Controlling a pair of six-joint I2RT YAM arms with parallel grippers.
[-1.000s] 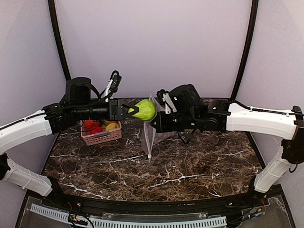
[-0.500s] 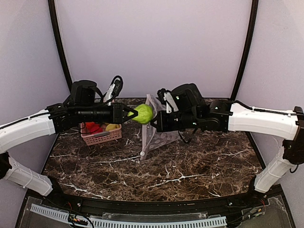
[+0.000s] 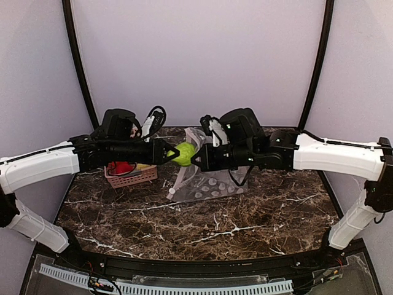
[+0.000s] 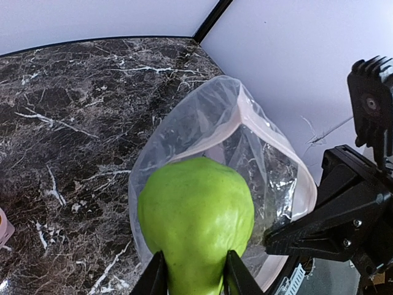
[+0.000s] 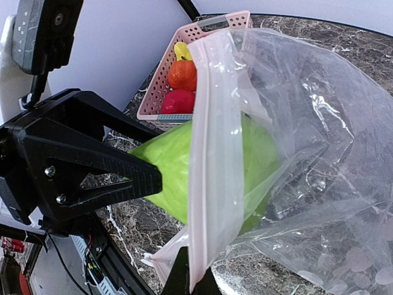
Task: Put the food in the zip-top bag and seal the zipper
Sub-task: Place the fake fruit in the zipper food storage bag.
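Observation:
I should move the pear about 5 cm to the right and about 4 cm back toward my base, farther into the bag, before my left gripper lets go of it, because only its rounded end is past the bag's opening and it would end up short of the inside of the bag.
A green pear-shaped piece of food (image 3: 185, 153) is clamped in my left gripper (image 3: 170, 153) by its narrow end. Its rounded end pokes into the mouth of the clear zip-top bag (image 3: 215, 181). In the left wrist view the green fruit (image 4: 196, 212) sits between the fingers (image 4: 153, 278) in front of the bag's open mouth (image 4: 202, 117). My right gripper (image 5: 193, 279) is shut on the pale pink zipper (image 5: 215, 153), holding that edge up. Through the plastic the fruit (image 5: 169, 166) shows half inside. More red, orange and yellow food (image 5: 181, 77) lies in the pink basket (image 5: 161, 80).
The pink basket (image 3: 132, 177) stands on the marble table just behind my left arm. The bag's dotted body drapes down onto the table right of centre. Black frame posts (image 3: 80, 67) rise at the back corners.
My left gripper has carried the green fruit rightward and slightly down into the bag's mouth. The bag, hanging narrow before, now spreads out over the table.

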